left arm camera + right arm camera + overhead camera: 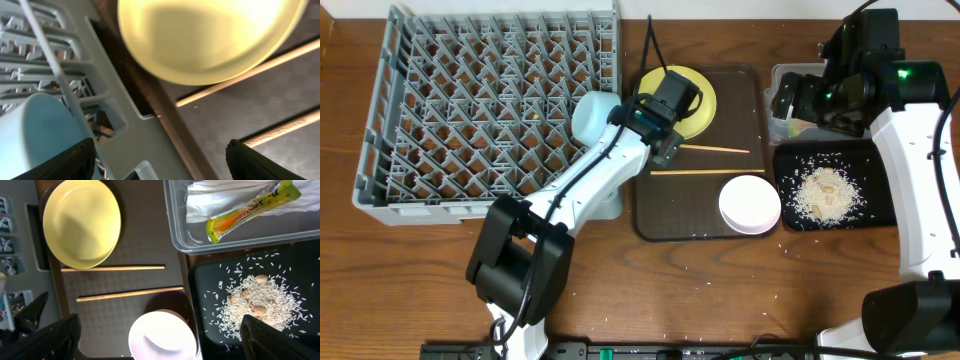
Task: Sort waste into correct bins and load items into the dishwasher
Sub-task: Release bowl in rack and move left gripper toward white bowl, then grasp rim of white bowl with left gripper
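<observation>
The white bowl's far edge should stay free for loading, so my left gripper needs to reach the white bowl's rim (722, 204) and grab the bowl's side facing the dish rack (490, 110).
The grey dish rack (490, 110) holds the light-blue bowl (592, 115) at its right edge. My left gripper (660, 135) is open and empty over the rack's edge (125, 130), between the blue bowl (35, 135) and the yellow plate (698, 100). Two chopsticks (715, 150) and the white bowl (750, 203) lie on the brown tray. My right gripper (788, 100) is open and empty, high above the table (162, 335). The clear tub (175, 230) holds the napkin (220, 200) and wrapper (250, 207). The black tray (200, 280) holds rice crumbs (255, 300). The white cup is out of view.
The brown serving tray (700, 225) sits between the rack and the two bins. The right arm hides most of the clear tub in the overhead view. Stray rice grains dot the wooden table in front of the trays.
</observation>
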